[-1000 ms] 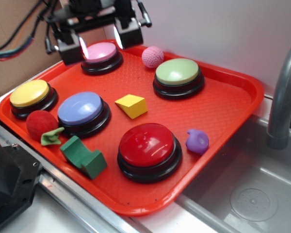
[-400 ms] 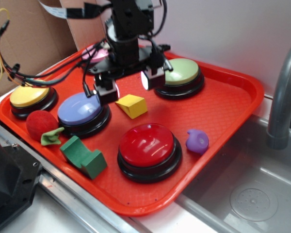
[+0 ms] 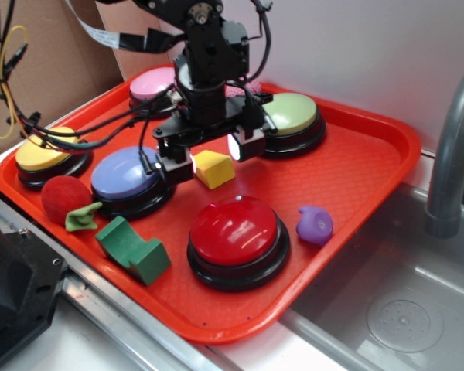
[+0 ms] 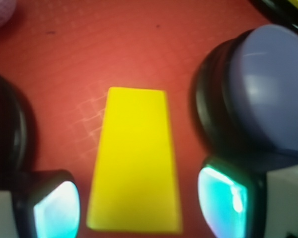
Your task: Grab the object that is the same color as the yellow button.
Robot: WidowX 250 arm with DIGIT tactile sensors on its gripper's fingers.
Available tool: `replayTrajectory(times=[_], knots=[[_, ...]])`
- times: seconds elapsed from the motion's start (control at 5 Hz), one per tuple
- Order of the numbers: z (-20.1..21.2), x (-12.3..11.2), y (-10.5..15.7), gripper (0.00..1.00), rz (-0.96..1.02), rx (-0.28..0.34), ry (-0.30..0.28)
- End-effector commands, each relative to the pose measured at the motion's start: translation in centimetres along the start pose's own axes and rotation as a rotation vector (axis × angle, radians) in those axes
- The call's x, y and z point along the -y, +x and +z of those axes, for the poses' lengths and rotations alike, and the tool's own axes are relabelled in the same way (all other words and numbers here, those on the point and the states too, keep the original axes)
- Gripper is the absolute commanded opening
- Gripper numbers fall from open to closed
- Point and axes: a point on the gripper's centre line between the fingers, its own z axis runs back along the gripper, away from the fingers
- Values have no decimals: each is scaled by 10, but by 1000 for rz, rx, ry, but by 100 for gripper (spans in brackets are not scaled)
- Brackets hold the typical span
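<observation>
My gripper grabs the small yellow block (image 3: 216, 168) by its long sides next, to pick out the object matching the yellow button (image 3: 45, 149).
The small yellow block (image 3: 216, 168) lies on the red tray (image 3: 348, 178) between the blue button (image 3: 126, 173) and the pale green button (image 3: 291, 113). My gripper (image 3: 211, 154) stands open directly over it, one fingertip on each side. In the wrist view the yellow block (image 4: 135, 159) fills the gap between the two glowing fingertips (image 4: 57, 209), with tray showing on both sides of it. The yellow button (image 3: 45, 149) sits at the tray's far left.
A red button (image 3: 235, 229) is at the front, and the arm partly hides a pink button (image 3: 156, 83) at the back. A red ball (image 3: 65, 197), green scrap (image 3: 83, 216), green block (image 3: 131, 249) and purple piece (image 3: 315, 225) lie around. Sink and faucet (image 3: 452, 154) are at right.
The gripper came forward from above the pink button and dropped down around the yellow block, staying open. The block has not moved.
</observation>
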Motion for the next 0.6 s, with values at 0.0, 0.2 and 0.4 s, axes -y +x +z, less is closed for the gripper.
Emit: replayTrajectory(times=[0.0, 0.2, 0.4], knots=[[-3, -4, 11, 86, 47, -5, -55], [-5, -4, 10, 0, 28, -11, -62], [-2, -3, 12, 0, -28, -31, -74]])
